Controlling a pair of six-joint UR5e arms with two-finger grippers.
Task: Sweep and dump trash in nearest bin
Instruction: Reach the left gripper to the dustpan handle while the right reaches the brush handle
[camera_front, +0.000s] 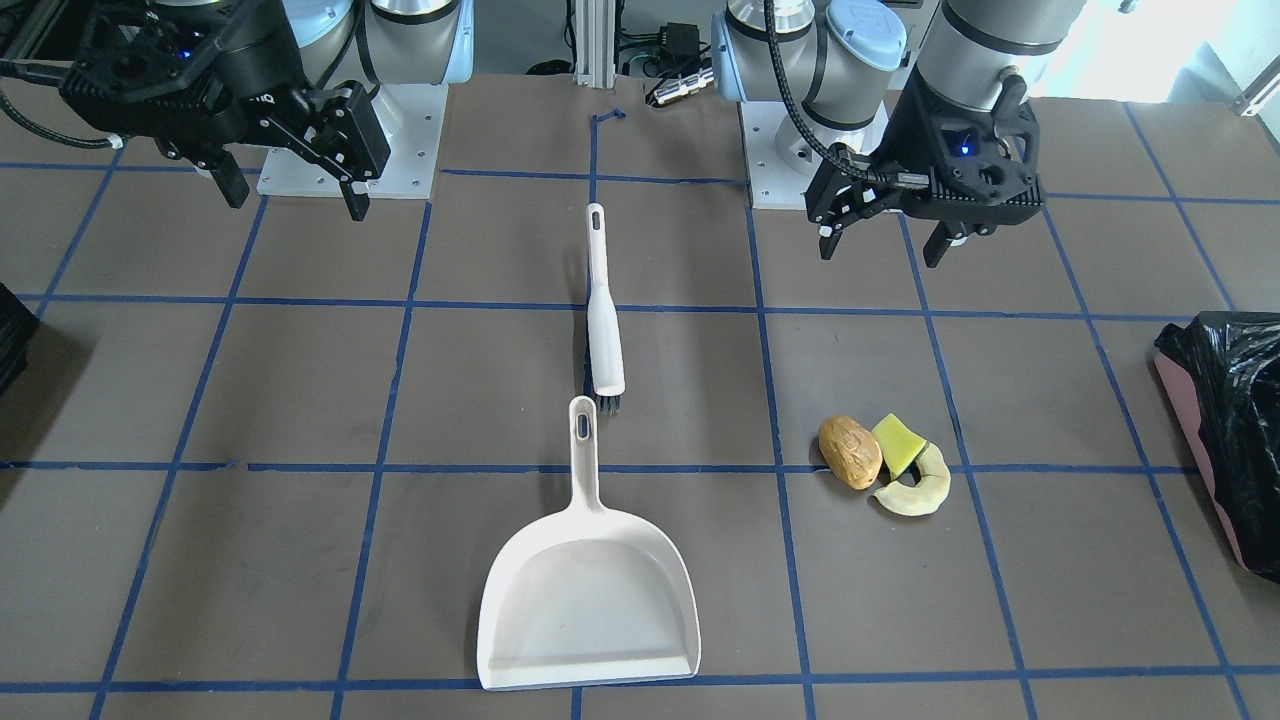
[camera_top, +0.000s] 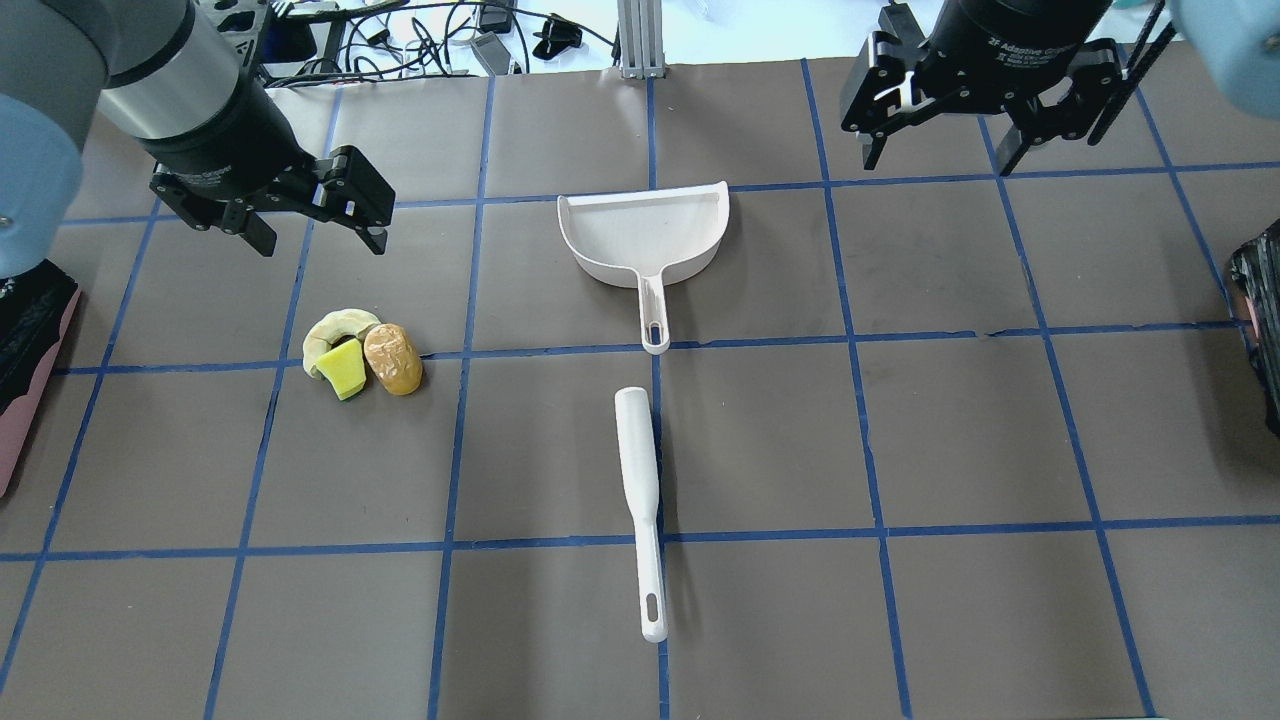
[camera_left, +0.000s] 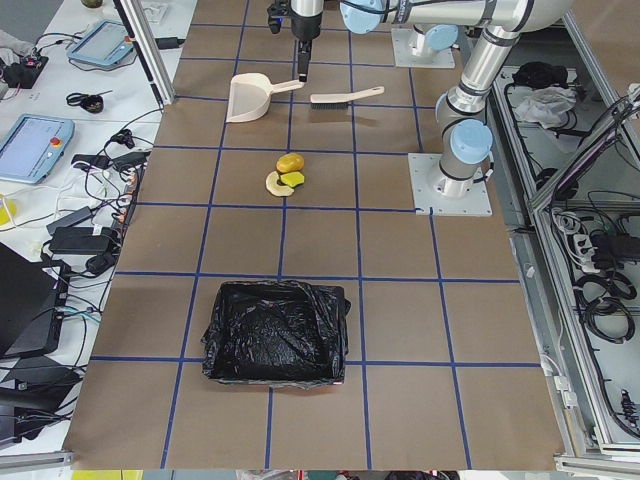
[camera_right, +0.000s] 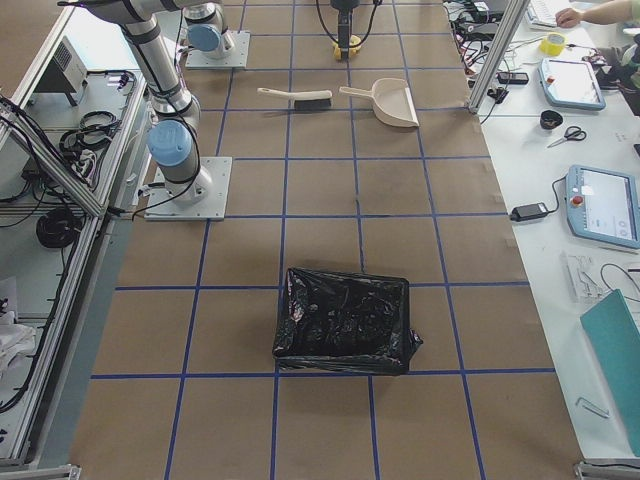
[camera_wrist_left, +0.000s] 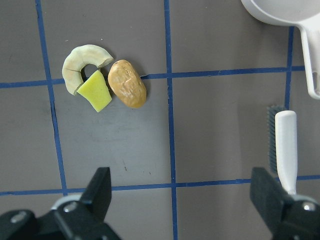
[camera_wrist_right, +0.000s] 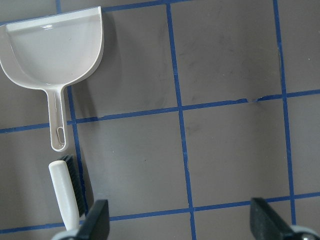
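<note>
I will sweep the trash into the dustpan (camera_front: 588, 600) next, so my right gripper will grab the white brush by its handle (camera_front: 596, 246).
The trash lies in a tight cluster on the brown table: a brown potato-like lump (camera_top: 392, 358), a yellow-green wedge (camera_top: 343, 368) and a pale crescent (camera_top: 335, 330). It also shows in the left wrist view (camera_wrist_left: 127, 84) and the front view (camera_front: 850, 452). My left gripper (camera_top: 322, 244) hangs open and empty above the table, just beyond the trash. My right gripper (camera_top: 937, 162) is open and empty at the far right. The pink-sided bin (camera_front: 1225, 430) with its black bag stands at the table's left end (camera_left: 278, 333).
A cream dustpan (camera_top: 645, 235) lies mid-table, handle toward the robot. A white brush (camera_top: 640, 500) lies in line with it, bristle end near the dustpan handle. A second black-bagged bin (camera_top: 1262, 330) stands at the right end (camera_right: 345, 320).
</note>
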